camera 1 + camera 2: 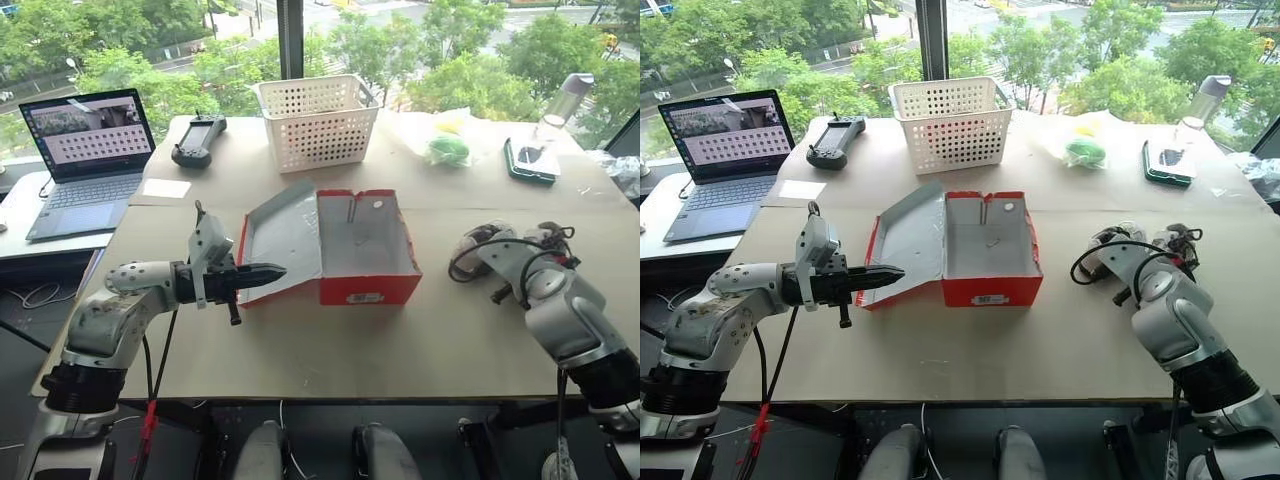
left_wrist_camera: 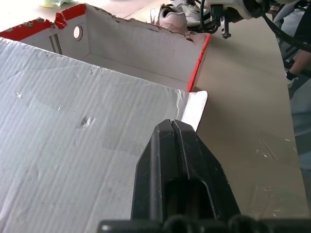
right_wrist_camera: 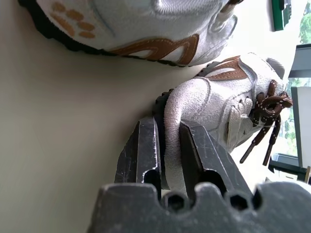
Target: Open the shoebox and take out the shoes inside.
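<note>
In the right wrist view, the held shoe's sole [image 3: 161,104] sits on the tabletop and the shoe would stand, so it is time for my right gripper to open.
The red shoebox [image 1: 368,292] stands open mid-table, its grey-white inside bare, and its lid [image 1: 285,232] is folded back at a slant to the left. My left gripper [image 2: 171,127] is shut and empty, its tip over the near edge of the lid's inner face. Both shoes [image 1: 478,240], white-grey sneakers with brown trim, are on the table right of the box. My right gripper [image 3: 167,125] is shut on the toe of one shoe [image 3: 218,102], which has dark laces. The other shoe [image 3: 146,24] lies just beside it.
Behind the box stands a white perforated basket [image 1: 318,120]. A laptop [image 1: 85,150] and a black controller [image 1: 198,140] are at the back left. A plastic bag with a green thing [image 1: 448,148], a dark green case [image 1: 528,160] and a bottle [image 1: 562,108] are back right.
</note>
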{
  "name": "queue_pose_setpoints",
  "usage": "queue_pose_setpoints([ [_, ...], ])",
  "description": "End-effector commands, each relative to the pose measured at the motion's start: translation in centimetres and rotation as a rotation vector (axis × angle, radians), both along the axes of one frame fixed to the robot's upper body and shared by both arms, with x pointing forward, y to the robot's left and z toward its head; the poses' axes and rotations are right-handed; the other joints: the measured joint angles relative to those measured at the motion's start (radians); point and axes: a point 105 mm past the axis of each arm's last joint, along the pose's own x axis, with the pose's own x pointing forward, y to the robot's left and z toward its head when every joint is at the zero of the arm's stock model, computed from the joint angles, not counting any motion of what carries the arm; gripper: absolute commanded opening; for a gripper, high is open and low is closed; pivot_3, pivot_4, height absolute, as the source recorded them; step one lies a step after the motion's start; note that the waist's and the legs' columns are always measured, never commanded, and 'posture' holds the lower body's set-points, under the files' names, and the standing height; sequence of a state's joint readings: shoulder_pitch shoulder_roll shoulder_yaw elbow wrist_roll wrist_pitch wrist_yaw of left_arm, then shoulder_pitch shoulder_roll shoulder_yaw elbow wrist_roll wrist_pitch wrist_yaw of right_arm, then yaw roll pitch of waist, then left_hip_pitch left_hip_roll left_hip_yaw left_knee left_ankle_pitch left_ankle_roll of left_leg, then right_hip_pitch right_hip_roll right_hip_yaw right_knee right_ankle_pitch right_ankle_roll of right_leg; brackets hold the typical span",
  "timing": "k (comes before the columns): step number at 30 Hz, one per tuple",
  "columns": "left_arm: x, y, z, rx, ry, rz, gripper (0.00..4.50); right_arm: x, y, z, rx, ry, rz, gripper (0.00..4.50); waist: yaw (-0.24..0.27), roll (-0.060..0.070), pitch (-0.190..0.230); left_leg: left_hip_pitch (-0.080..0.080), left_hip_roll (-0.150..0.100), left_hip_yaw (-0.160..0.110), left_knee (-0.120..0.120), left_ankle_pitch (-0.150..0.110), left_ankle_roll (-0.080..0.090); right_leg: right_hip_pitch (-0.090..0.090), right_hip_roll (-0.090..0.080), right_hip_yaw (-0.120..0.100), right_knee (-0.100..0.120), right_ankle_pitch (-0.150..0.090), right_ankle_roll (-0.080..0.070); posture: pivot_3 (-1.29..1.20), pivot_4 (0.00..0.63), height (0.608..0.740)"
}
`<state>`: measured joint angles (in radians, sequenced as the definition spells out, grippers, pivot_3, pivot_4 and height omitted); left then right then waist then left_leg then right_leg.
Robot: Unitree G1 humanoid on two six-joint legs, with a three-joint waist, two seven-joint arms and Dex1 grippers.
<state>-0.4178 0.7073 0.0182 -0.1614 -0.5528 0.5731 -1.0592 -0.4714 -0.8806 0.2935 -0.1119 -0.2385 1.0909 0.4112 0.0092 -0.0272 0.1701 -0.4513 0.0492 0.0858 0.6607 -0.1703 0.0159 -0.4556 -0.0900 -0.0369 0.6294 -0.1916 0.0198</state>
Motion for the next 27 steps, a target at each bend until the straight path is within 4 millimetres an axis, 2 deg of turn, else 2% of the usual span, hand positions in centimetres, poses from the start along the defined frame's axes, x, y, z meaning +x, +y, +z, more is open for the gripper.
queue_pose_setpoints([
  [1, -0.1, -0.2, 1.0, 0.001, -0.039, -0.018, 0.0, 0.1, 1.0, 0.2, 0.088, -0.032, 0.002, 0.76, 0.0, 0.0, 0.0, 0.0, 0.0, 0.0, 0.0, 0.0, 0.0, 0.0, 0.0, 0.0, 0.0, 0.0, 0.0, 0.0, 0.15, 0.733],
  [2, -0.1, -0.2, 1.0, 0.002, -0.04, -0.018, 0.0, 0.2, 1.1, 0.2, 0.094, -0.039, 0.003, 1.24, 0.0, 0.0, 0.0, 0.0, 0.0, 0.0, 0.0, 0.0, 0.0, 0.0, 0.0, 0.0, 0.0, 0.0, 0.0, 0.0, 0.15, 0.733],
  [3, -0.1, -0.2, 1.0, 0.002, -0.04, -0.019, 0.0, 0.2, 1.2, 0.2, 0.096, -0.044, 0.003, 1.45, -0.001, 0.0, 0.0, 0.0, 0.0, 0.0, 0.0, 0.0, 0.0, 0.0, 0.0, 0.0, 0.0, 0.0, 0.001, 0.0, 0.15, 0.733],
  [7, -0.2, -0.2, 0.9, -0.001, -0.039, -0.018, 0.0, 0.2, 0.9, 0.6, 0.108, -0.061, -0.017, 2.86, -0.002, 0.0, 0.0, 0.0, 0.0, 0.0, 0.0, 0.0, 0.0, 0.0, 0.0, 0.0, 0.0, 0.002, 0.003, 0.0, 0.15, 0.733],
  [9, -0.1, -0.2, 0.9, -0.001, -0.038, -0.017, 0.0, 0.1, 0.9, 1.2, 0.167, -0.059, -0.01, 3.48, -0.001, 0.0, 0.0, 0.0, 0.0, 0.0, 0.0, 0.0, 0.0, 0.0, 0.0, 0.0, 0.0, 0.002, 0.003, 0.0, 0.15, 0.733],
  [10, -0.1, -0.2, 0.9, -0.001, -0.038, -0.016, 0.0, 0.0, 0.9, 1.6, 0.195, -0.062, -0.006, 3.48, -0.001, 0.0, 0.0, 0.0, 0.0, 0.0, 0.0, 0.0, 0.0, 0.0, 0.0, 0.0, 0.0, 0.002, 0.003, 0.0, 0.15, 0.733],
  [13, -0.1, -0.1, 0.9, 0.0, -0.04, -0.012, 0.0, -1.1, 1.6, 4.4, 0.346, -0.043, 0.079, 3.48, 0.0, 0.0, 0.0, 0.0, 0.0, 0.0, 0.0, 0.0, 0.0, 0.0, 0.0, 0.0, 0.0, 0.002, 0.003, 0.0, 0.15, 0.733],
  [17, 0.0, 0.0, 0.9, 0.001, -0.042, -0.008, 0.0, -2.1, 1.6, 8.1, 0.421, -0.082, 0.154, 3.48, 0.002, 0.0, 0.0, 0.0, 0.0, -0.001, 0.0, 0.0, 0.0, 0.0, 0.0, 0.0, 0.0, 0.002, 0.003, 0.0, 0.15, 0.733],
  [21, 0.0, 0.1, 0.9, 0.001, -0.046, -0.001, 0.0, -2.4, 3.8, 12.8, 0.597, -0.197, 0.293, 3.48, -0.006, 0.0, 0.0, 0.002, 0.0, 0.0, 0.0, 0.0, 0.0, 0.0, 0.0, 0.0, 0.0, 0.0, -0.001, 0.0, 0.15, 0.733],
  [23, 0.1, 0.2, 0.8, 0.001, -0.049, 0.011, 0.0, -1.8, 5.2, 15.2, 0.736, -0.316, 0.356, 3.48, -0.012, 0.0, 0.0, 0.003, 0.001, 0.0, 0.0, 0.0, 0.0, 0.001, 0.0, 0.001, 0.001, 0.0, -0.001, 0.0, 0.15, 0.733],
  [25, 0.1, 0.3, 0.8, -0.004, -0.05, 0.019, 0.0, -1.1, 6.0, 15.7, 0.81, -0.384, 0.366, 3.48, -0.014, 0.0, 0.0, 0.003, 0.001, 0.0, 0.0, 0.0, 0.0, 0.001, 0.001, 0.001, 0.001, 0.0, 0.0, 0.0, 0.15, 0.733],
  [27, 0.0, 0.3, 0.8, -0.008, -0.05, 0.021, 0.0, -0.1, 6.1, 15.1, 0.859, -0.457, 0.317, 3.48, -0.013, -0.001, -0.001, 0.003, 0.001, -0.001, 0.0, 0.0, 0.0, 0.002, 0.001, 0.001, 0.0, 0.002, 0.002, 0.0, 0.15, 0.733],
])
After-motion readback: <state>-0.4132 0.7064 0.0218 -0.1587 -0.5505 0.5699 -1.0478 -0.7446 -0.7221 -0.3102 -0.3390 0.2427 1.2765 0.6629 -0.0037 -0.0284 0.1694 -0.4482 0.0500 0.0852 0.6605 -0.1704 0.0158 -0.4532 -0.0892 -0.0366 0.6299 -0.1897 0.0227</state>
